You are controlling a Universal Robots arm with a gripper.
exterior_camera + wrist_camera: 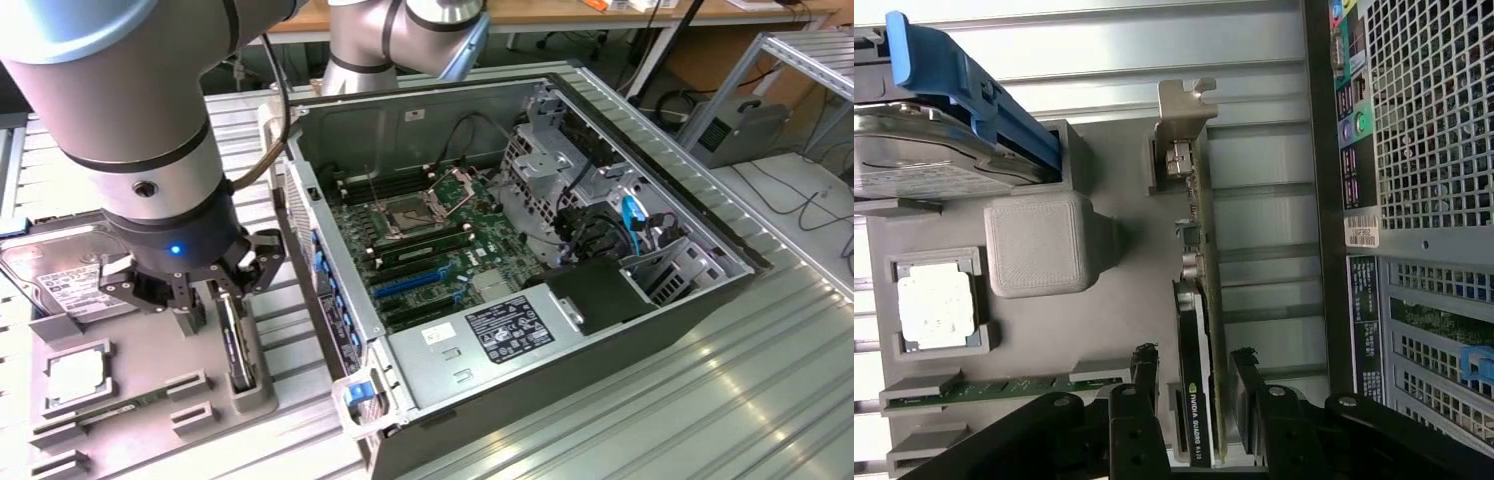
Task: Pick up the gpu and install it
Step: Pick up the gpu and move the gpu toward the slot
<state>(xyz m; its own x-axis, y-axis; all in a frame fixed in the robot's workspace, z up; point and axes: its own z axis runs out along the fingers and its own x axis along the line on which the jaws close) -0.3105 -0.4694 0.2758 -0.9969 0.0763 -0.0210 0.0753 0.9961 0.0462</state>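
The GPU's silver bracket is bent and stepped, so I should next grab the GPU by its fan-shroud end [238, 345], where two flat sides are opposite each other.
The gpu [242, 352] stands on edge in a slot of the grey parts holder [147, 350], at the exterior view's left beside the computer case. In the wrist view the gpu [1197, 300] is a thin dark card with its silver bracket [1184, 110] at the far end. My gripper [224, 300] is lowered over the card's near end. The gripper [1194, 378] is open, one black finger on each side of the card, and small gaps show between the fingers [1145, 372] and the card's faces.
The open computer case [694, 270] lies on its side with the motherboard [427, 240] and blue card slots [411, 284] exposed. On the holder [1124, 300] sit a hard drive [924, 150], a processor [939, 305] and a memory stick [1004, 388]. The case wall [1424, 120] is close by.
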